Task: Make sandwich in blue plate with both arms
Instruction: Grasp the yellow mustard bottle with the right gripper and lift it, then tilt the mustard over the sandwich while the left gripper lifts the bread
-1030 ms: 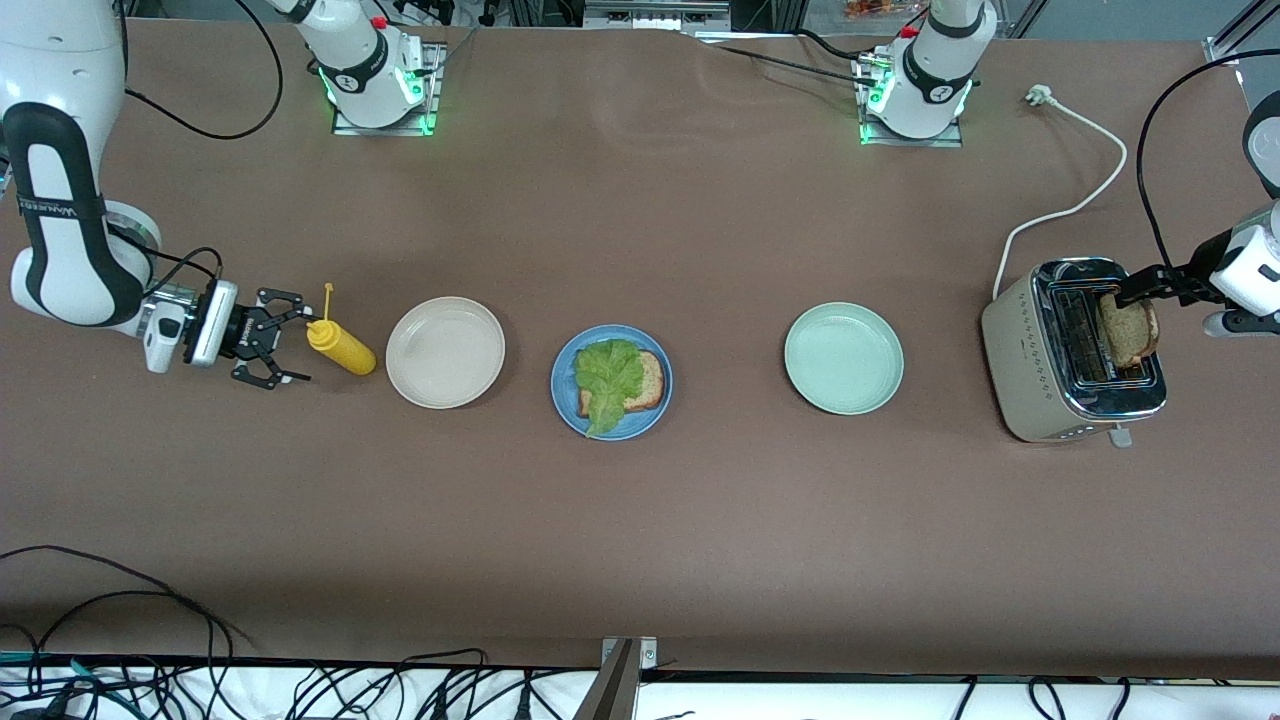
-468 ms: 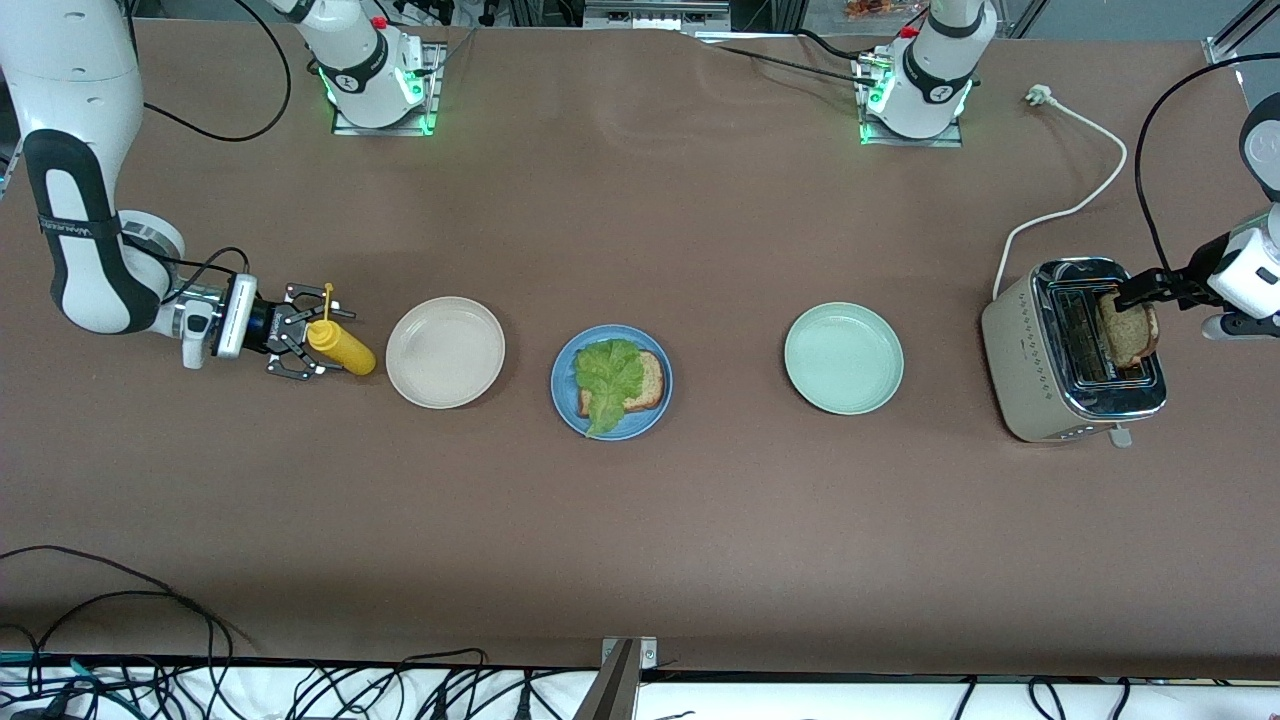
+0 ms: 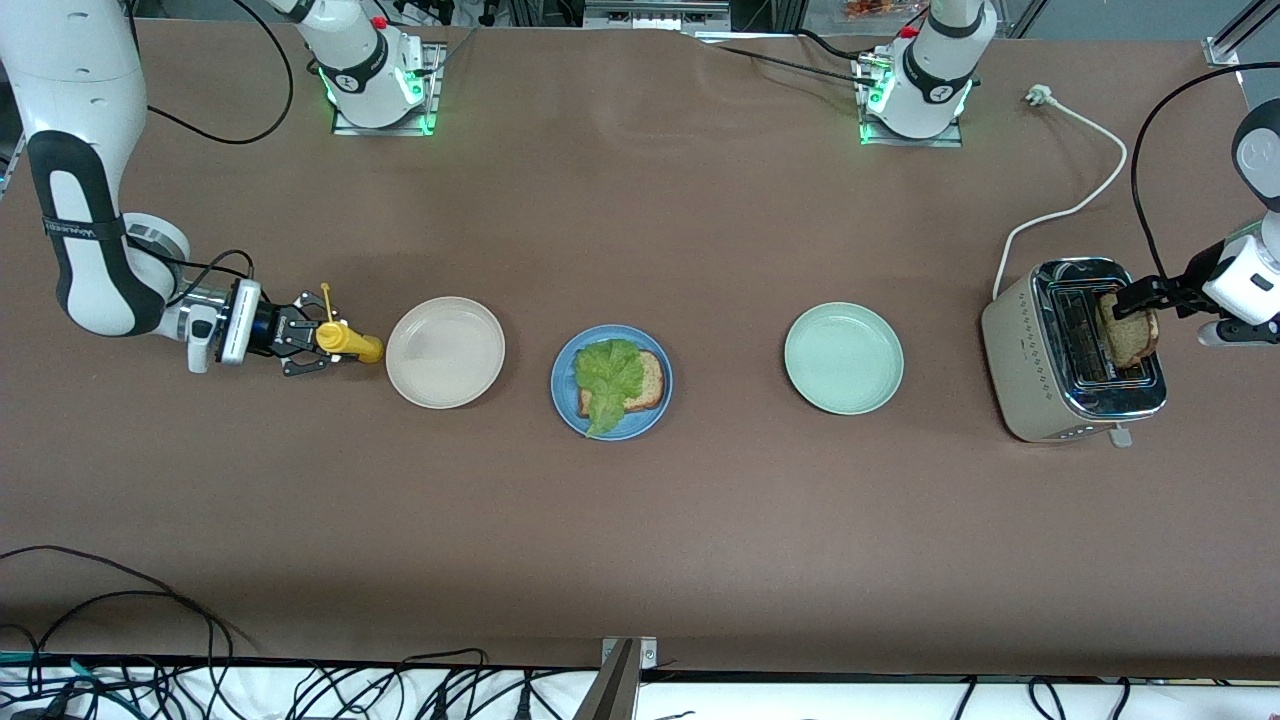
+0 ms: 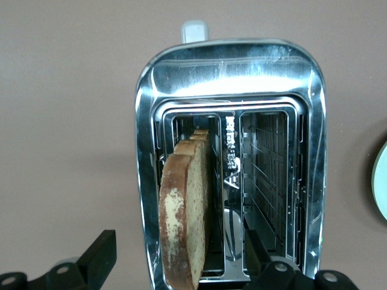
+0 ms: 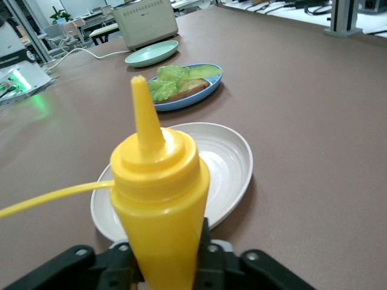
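My left gripper should next grab the bread slice by its end that stands out of the toaster slot, to put it on top of the lettuce in the blue plate (image 3: 562, 392).
The blue plate (image 3: 562, 392) sits mid-table and holds one bread slice (image 3: 652, 380) with a lettuce leaf (image 3: 606, 375) on it; the plate also shows in the right wrist view (image 5: 192, 98). A second bread slice (image 3: 1130, 335) stands in a slot of the toaster (image 3: 1040, 370). My left gripper (image 3: 1137, 295) is open over the toaster, its jaws wide on either side of that slice (image 4: 184, 217). My right gripper (image 3: 303, 340) is shut on a yellow squeeze bottle (image 3: 348, 343) beside the beige plate (image 3: 445, 352), with the nozzle pointing up.
A pale green plate (image 3: 843, 358) lies between the blue plate and the toaster. The toaster's white cord (image 3: 1080, 190) runs toward the left arm's base. The beige plate (image 5: 227, 160) is just past the bottle.
My right gripper moved to the yellow bottle and closed on it. My left gripper stayed over the toaster slice with little movement.
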Controlling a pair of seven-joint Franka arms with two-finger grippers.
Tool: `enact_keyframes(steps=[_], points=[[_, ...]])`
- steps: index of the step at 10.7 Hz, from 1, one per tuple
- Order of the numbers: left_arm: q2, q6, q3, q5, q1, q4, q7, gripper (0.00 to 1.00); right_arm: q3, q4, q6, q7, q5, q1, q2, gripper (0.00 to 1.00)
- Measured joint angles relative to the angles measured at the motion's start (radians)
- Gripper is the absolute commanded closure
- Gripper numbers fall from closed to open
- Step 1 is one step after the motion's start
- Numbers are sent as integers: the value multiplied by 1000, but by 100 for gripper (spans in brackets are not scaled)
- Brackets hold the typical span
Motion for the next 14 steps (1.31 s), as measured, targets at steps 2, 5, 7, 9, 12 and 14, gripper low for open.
enact_keyframes(steps=[2,5,7,9,12,14], points=[[2,8,0,0,0,2,0,17,23,34,30,140,-72,1,-4,85],[7,9,0,0,0,2,0,40,43,131,35,413,-286,2,-14,88],[23,22,0,-33,-1,6,0,63,94,217,35,640,-483,4,-40,88],[34,32,0,-39,-1,10,0,72,168,291,35,848,-647,6,-69,88],[44,34,0,-40,-1,40,0,73,231,494,-137,1085,-848,27,-91,88],[44,34,-1,-40,-2,54,0,75,234,609,-230,1173,-965,65,-93,88]])
